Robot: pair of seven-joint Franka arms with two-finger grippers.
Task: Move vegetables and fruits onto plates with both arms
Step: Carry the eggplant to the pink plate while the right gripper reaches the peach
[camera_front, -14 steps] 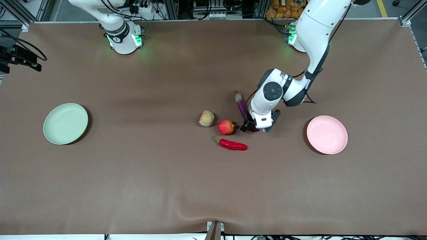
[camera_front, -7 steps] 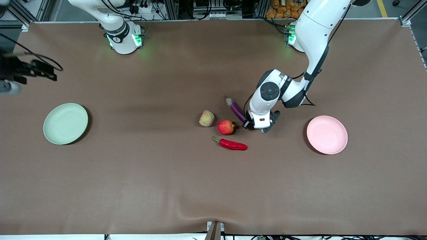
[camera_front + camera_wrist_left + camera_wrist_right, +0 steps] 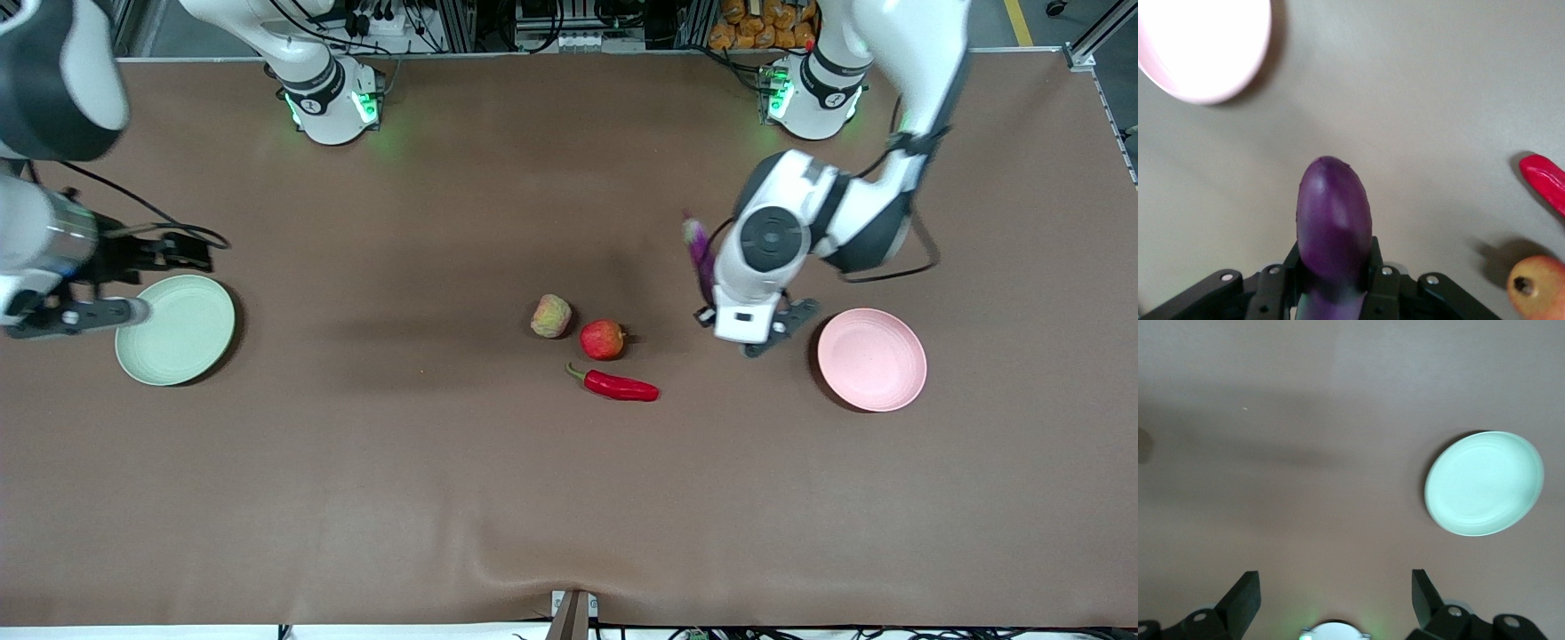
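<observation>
My right gripper grabs the yellow-green fruit (image 3: 551,316) by its rounded sides next, so that the fruit then goes on the green plate (image 3: 175,329).
My left gripper (image 3: 1335,267) is shut on the purple eggplant (image 3: 1335,213), holding it in the air. In the front view the eggplant (image 3: 700,249) sticks out from under the left wrist, over the cloth between the fruits and the pink plate (image 3: 871,359). The red apple (image 3: 603,340), the bumpy yellow-green fruit (image 3: 551,316) and the red chili pepper (image 3: 618,385) lie at mid-table. My right gripper (image 3: 1335,597) is open and holds nothing; it hangs beside the green plate (image 3: 175,329) at the right arm's end. The left wrist view also shows the pink plate (image 3: 1198,47), chili (image 3: 1545,183) and apple (image 3: 1538,287).
A brown cloth (image 3: 444,498) covers the whole table and buckles slightly at the edge nearest the camera. The two green-lit bases (image 3: 333,102) (image 3: 809,93) stand at the edge farthest from the camera. The green plate (image 3: 1485,483) shows in the right wrist view.
The left gripper has shut on the eggplant, lifted it off the cloth and carried it toward the pink plate. The right arm has come into view beside the green plate.
</observation>
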